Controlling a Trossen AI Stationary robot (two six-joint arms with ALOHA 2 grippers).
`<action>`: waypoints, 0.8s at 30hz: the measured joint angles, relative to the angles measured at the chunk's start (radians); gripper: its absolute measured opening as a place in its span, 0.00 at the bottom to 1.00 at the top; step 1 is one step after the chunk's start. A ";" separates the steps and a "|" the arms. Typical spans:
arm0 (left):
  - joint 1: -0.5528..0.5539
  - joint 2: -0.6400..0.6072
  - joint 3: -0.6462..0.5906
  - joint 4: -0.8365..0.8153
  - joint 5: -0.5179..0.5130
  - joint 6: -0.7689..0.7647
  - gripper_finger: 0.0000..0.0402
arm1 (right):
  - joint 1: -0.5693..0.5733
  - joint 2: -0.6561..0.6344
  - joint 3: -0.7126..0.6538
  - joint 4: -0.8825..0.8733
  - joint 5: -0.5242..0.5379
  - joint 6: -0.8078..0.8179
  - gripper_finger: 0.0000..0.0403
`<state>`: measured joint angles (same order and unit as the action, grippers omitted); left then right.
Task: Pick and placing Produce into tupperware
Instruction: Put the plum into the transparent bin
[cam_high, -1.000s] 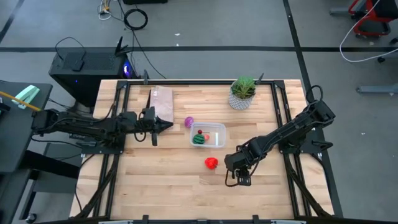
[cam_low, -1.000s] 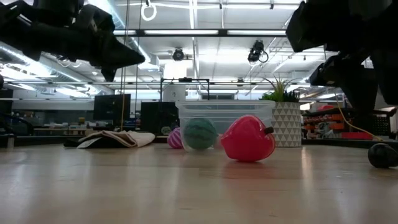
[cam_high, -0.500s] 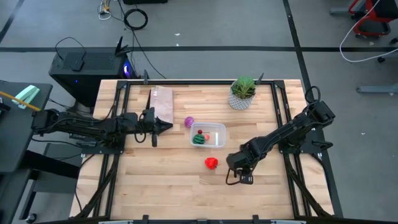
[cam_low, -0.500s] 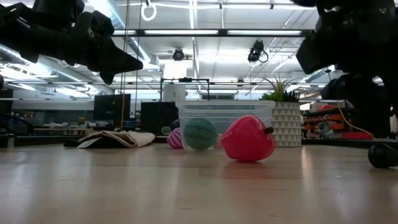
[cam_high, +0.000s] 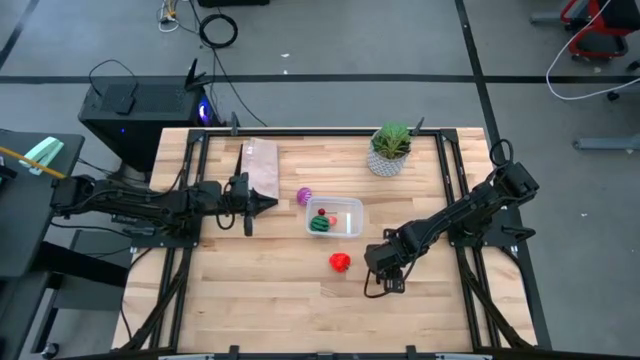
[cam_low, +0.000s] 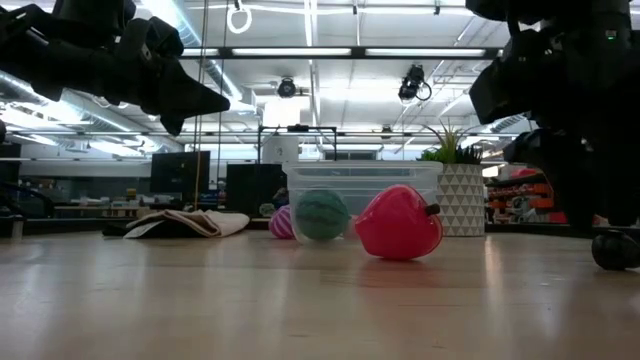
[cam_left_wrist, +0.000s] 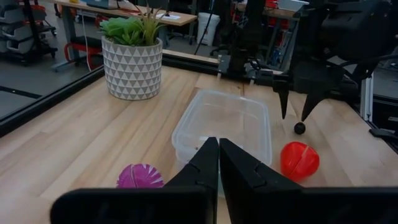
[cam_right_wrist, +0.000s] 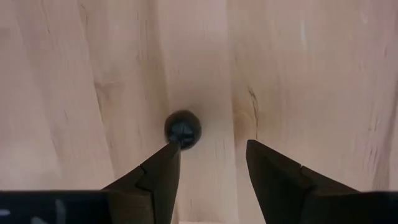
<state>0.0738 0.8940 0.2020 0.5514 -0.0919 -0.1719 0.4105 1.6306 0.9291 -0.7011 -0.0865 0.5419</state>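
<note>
The right gripper will add the tiny dark ball to the clear tupperware, so it will reach the ball and grab it around its round body (cam_right_wrist: 183, 129).
The clear tupperware (cam_high: 347, 207) sits mid-table and holds the green striped ball (cam_high: 319, 225) with a tiny red bit and a pink bit. The purple-pink ball (cam_high: 303, 196) rests on the wood at the tub's left end. The red lumpy piece (cam_high: 340, 262) lies just nearer than the tub. My right gripper (cam_right_wrist: 211, 149) is open and points down over a tiny dark ball (cam_right_wrist: 183, 129), its tips just above it; the left wrist view also shows that dark ball (cam_left_wrist: 300, 127) under them. My left gripper (cam_left_wrist: 218, 146) is shut and hovers left of the tub.
A potted plant (cam_high: 390, 150) in a white patterned pot stands near the far edge, right of centre. A tan paper bag (cam_high: 262, 165) lies flat at the far left. Bare wood spreads along the near side of the table.
My right gripper has come down toward the dark ball on the table, staying open. The left arm and the toy pieces have kept still.
</note>
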 joint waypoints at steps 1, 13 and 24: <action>0.000 0.000 0.000 0.000 0.000 0.000 0.05 | 0.000 0.000 0.000 0.002 -0.007 -0.003 0.47; 0.000 0.000 0.000 0.002 0.000 0.000 0.08 | 0.005 0.000 -0.034 0.063 -0.047 -0.045 0.48; 0.002 0.000 0.000 0.003 -0.001 0.000 0.05 | 0.033 0.024 -0.048 0.116 -0.018 -0.021 0.51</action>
<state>0.0757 0.8940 0.2020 0.5541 -0.0925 -0.1719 0.4438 1.6546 0.8810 -0.5856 -0.1041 0.5211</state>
